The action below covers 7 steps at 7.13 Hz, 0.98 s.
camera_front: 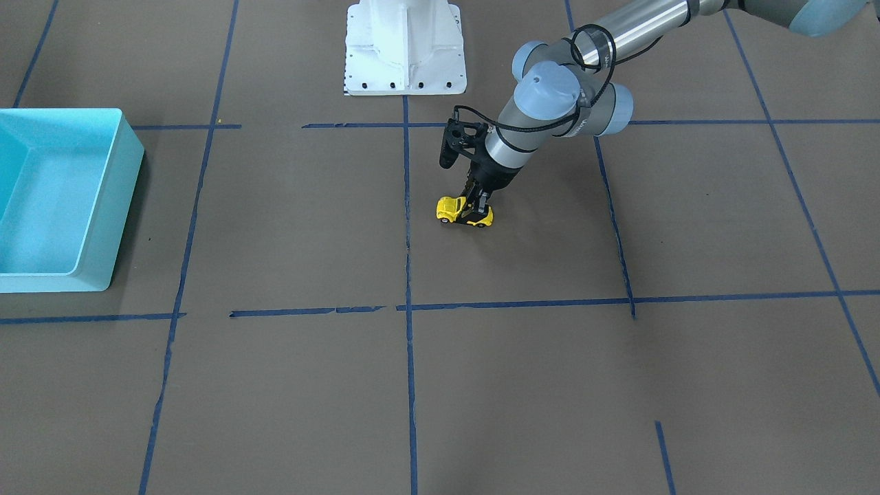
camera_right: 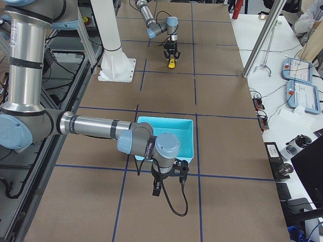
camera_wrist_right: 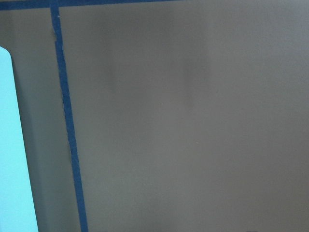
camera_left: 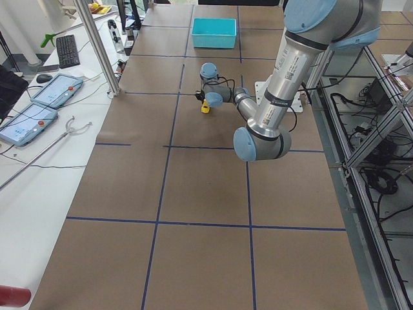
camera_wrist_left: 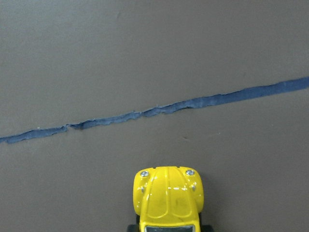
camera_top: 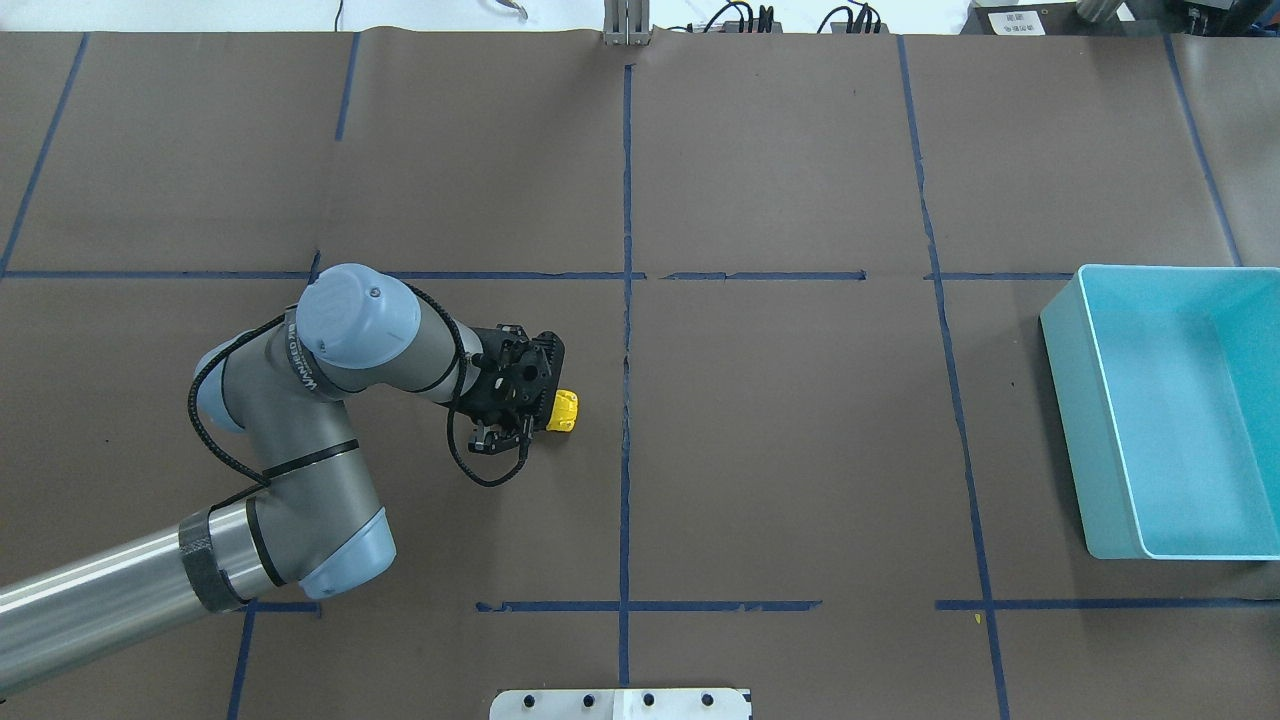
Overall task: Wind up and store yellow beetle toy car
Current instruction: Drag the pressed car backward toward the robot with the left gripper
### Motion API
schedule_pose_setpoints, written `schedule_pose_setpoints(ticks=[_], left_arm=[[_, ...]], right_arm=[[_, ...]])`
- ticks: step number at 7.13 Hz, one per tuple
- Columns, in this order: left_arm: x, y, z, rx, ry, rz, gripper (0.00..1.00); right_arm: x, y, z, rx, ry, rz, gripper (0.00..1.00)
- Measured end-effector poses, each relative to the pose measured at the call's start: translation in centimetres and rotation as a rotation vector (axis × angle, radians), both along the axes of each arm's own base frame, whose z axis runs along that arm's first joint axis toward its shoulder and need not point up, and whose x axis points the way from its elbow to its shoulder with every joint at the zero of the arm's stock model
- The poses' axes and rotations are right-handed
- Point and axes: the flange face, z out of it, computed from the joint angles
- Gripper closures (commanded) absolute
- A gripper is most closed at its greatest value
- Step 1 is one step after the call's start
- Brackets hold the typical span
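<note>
My left gripper keeps holding the toy car (camera_front: 462, 210) until I back the car about 8 cm away from the line, and only then should it let go. The wheels stand near the blue line (camera_front: 612, 216).
The yellow beetle toy car (camera_front: 462, 210) stands on its wheels on the brown table, just beside the centre blue tape line. My left gripper (camera_front: 479, 205) comes down on the car's rear half, with its fingers closed on the car's sides. From overhead only the car's front (camera_top: 566, 410) sticks out past the gripper (camera_top: 520, 400). The left wrist view shows the car's yellow hood (camera_wrist_left: 168, 198) at the bottom edge. My right gripper (camera_right: 175, 171) shows only in the exterior right view, over the table beside the bin. I cannot tell whether it is open or shut.
The light blue bin (camera_top: 1066, 400) stands at the table's right end, far from the car; it also shows in the front view (camera_front: 127, 206) and has nothing visible inside. The white robot base (camera_front: 405, 48) stands at the table's edge. Blue tape lines grid the table.
</note>
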Motion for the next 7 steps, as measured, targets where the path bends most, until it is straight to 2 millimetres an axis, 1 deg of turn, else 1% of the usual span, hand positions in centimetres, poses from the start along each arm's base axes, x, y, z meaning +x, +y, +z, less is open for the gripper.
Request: schedule_pose_setpoints(ticks=[2, 4, 5, 6, 7], left_arm=[[-1.3, 0.2, 1.7, 0.010, 0.014, -0.004, 0.98], [-2.7, -0.3, 3.4, -0.003, 0.020, 0.005, 0.98], [-4.0, -0.8, 4.7, -0.014, 0.026, 0.012, 0.98], [-5.2, -0.8, 6.5, -0.019, 0.031, 0.014, 0.97], [-6.6, -0.9, 8.2, -0.024, 0.037, 0.014, 0.58]], right_arm=[[0.0, 0.0, -0.1, 0.001, -0.001, 0.001, 0.00], [0.0, 0.0, -0.1, 0.001, -0.002, 0.002, 0.00], [0.0, 0.0, -0.1, 0.002, -0.002, 0.002, 0.00], [0.0, 0.0, -0.1, 0.002, -0.002, 0.002, 0.00], [0.0, -0.1, -0.2, 0.003, -0.002, 0.002, 0.00]])
